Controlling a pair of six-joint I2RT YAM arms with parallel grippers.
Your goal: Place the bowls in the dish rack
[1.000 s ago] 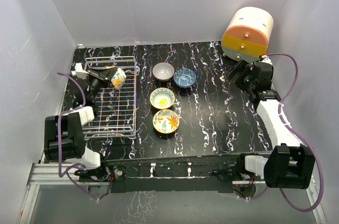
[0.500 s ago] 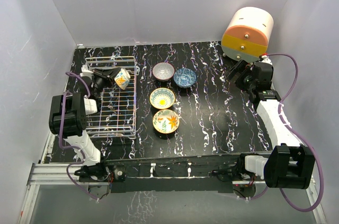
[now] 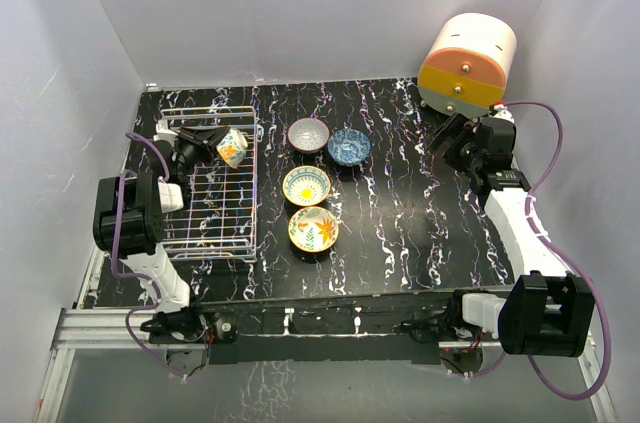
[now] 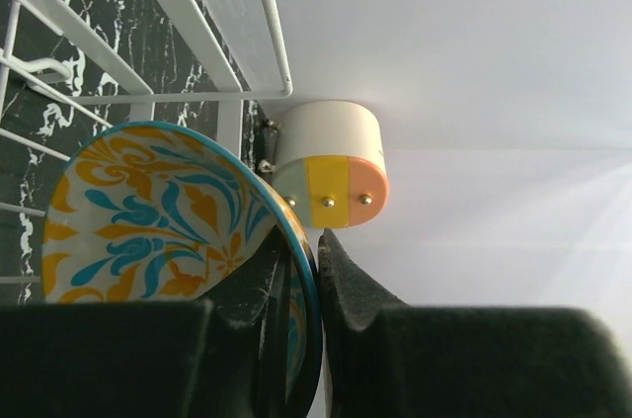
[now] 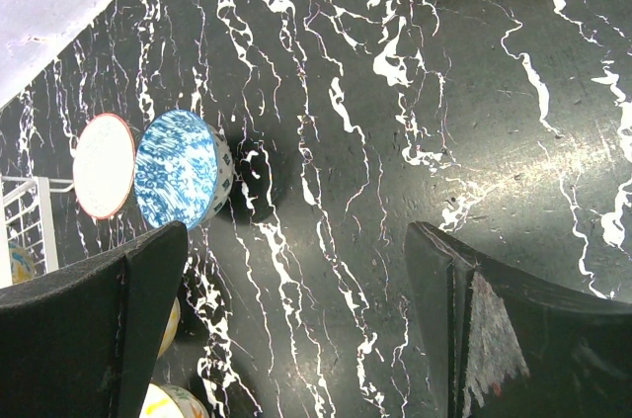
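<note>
My left gripper opens now, since the pale bowl sits on edge inside the dish rack, with the bowl's free side close to the bars.
My left gripper (image 3: 212,142) is shut on the rim of a pale bowl with orange and teal flowers (image 3: 232,147). It holds the bowl on edge over the far end of the white wire dish rack (image 3: 215,213). In the left wrist view the bowl (image 4: 158,210) fills the left and the rack bars (image 4: 178,3) run above it. On the table stand a grey bowl (image 3: 308,134), a blue bowl (image 3: 349,146), a yellow-rimmed blue bowl (image 3: 306,184) and an orange-yellow floral bowl (image 3: 313,229). My right gripper (image 3: 447,143) is open and empty, right of the blue bowl (image 5: 176,168).
A big cream, orange and yellow drum (image 3: 467,61) stands at the far right corner, behind my right arm; it also shows in the left wrist view (image 4: 331,166). White walls close the table on three sides.
My left arm has swung its elbow back, carrying the bowl slightly toward the rack's right side. In the last half second it barely moved. The right arm has not moved.
</note>
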